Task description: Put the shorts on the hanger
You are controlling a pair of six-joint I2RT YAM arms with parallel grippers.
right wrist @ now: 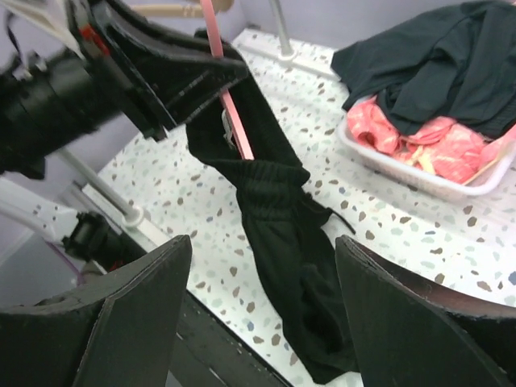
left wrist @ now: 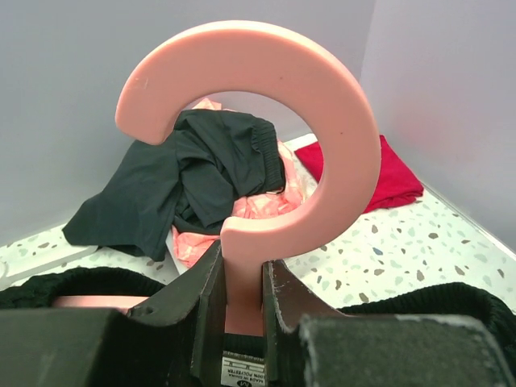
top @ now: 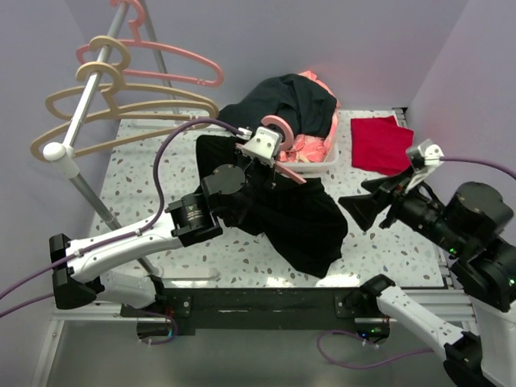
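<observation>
I should grab the black shorts' waistband [top: 310,185] [right wrist: 276,177] next with my right gripper, at the tip of the pink hanger's arm. The hanger's hook then stays free to hang.
My left gripper [top: 272,153] is shut on the neck of the pink hanger [top: 279,129], just below its hook [left wrist: 339,129], and holds it above the table. The black shorts [top: 294,218] hang from the hanger's arm [right wrist: 234,121] by the waistband [left wrist: 451,302] and trail down onto the table [right wrist: 282,242]. My right gripper [top: 367,197] is open and empty, to the right of the shorts; in its own view its fingers [right wrist: 129,314] frame the hanging fabric without touching it.
A white basket [top: 326,167] behind the shorts holds a dark grey-green garment [top: 290,101] and pink cloth. A folded red cloth [top: 379,143] lies right of it. A rack pole [top: 76,133] at the left carries beige and pink hangers [top: 173,56].
</observation>
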